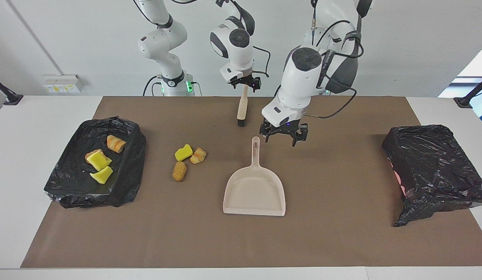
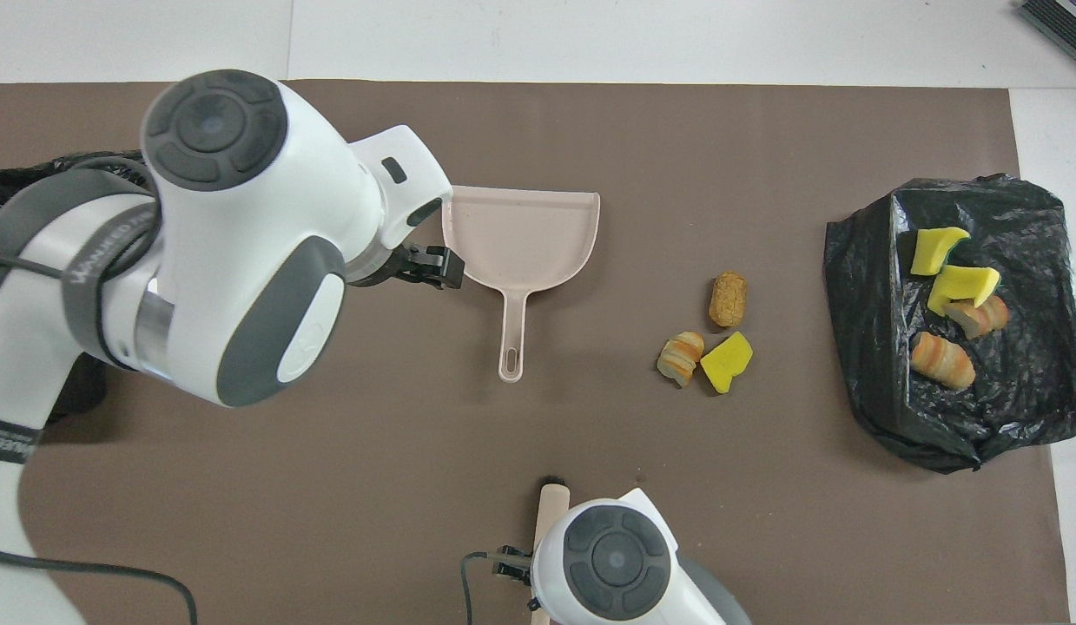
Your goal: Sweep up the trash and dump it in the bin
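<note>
The flat scoop of the dustpan is far wider than my open fingers, so I next need to grab the dustpan by its narrow handle [image 2: 513,335] with my left gripper.
Three pieces of trash lie on the brown mat: a yellow foam chunk [image 1: 183,152] [image 2: 727,362], a croissant-like lump [image 1: 198,155] [image 2: 681,358] and a brown bread-like lump [image 1: 179,171] [image 2: 729,299]. Several more pieces [image 1: 102,175] [image 2: 941,358] lie in the black-lined bin [image 1: 128,179] [image 2: 859,347] at the right arm's end. The beige dustpan [image 1: 254,190] [image 2: 520,239] lies flat mid-table, handle toward the robots. My left gripper [image 1: 283,138] [image 2: 429,265] is open and empty, high over the mat beside the dustpan's handle. My right gripper [image 1: 245,83] is shut on the brush [image 1: 242,107] [image 2: 552,508], which hangs bristles down over the mat's edge nearest the robots.
A second bin wrapped in a black bag [image 1: 431,163] stands at the left arm's end of the table. The brown mat [image 1: 342,233] covers the table's middle, with white table around it.
</note>
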### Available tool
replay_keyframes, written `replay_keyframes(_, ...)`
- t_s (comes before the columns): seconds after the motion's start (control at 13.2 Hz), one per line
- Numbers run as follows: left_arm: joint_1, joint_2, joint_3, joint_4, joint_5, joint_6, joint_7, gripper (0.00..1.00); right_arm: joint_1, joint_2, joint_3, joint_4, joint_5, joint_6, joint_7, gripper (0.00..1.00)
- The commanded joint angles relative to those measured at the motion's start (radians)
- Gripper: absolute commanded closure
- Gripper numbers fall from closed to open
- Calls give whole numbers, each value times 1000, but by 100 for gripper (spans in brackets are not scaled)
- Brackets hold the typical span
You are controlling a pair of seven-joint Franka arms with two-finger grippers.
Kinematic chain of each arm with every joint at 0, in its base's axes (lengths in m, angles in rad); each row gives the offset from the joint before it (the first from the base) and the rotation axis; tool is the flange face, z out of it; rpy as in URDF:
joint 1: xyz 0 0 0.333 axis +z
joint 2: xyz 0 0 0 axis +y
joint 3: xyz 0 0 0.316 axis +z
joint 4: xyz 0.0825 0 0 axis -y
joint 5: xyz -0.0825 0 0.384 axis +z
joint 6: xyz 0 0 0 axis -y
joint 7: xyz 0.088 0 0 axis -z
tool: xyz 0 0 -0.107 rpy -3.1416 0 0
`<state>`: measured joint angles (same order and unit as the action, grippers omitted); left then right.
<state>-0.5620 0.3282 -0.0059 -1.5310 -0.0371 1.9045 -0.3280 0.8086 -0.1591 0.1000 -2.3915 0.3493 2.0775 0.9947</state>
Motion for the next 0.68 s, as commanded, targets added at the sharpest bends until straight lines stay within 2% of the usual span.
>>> replay_keyframes(0.0,-48,28,17,-46,16,95,-60,0,24,-98,-5,-107,48,33,5,0)
replay_keyframes(0.23,-73,29,15,-129,16,184,-83,0,66,-151,-5,-182,95,94,5,0)
replay_keyframes(0.46,-84,31,15,-144,14,219,-98,0,89,-145,-3,-205,120,157,7,0)
replay_keyframes(0.61,-91,78,17,-133,16,237,-111,0,129,-122,-3,-228,134,223,21,0)
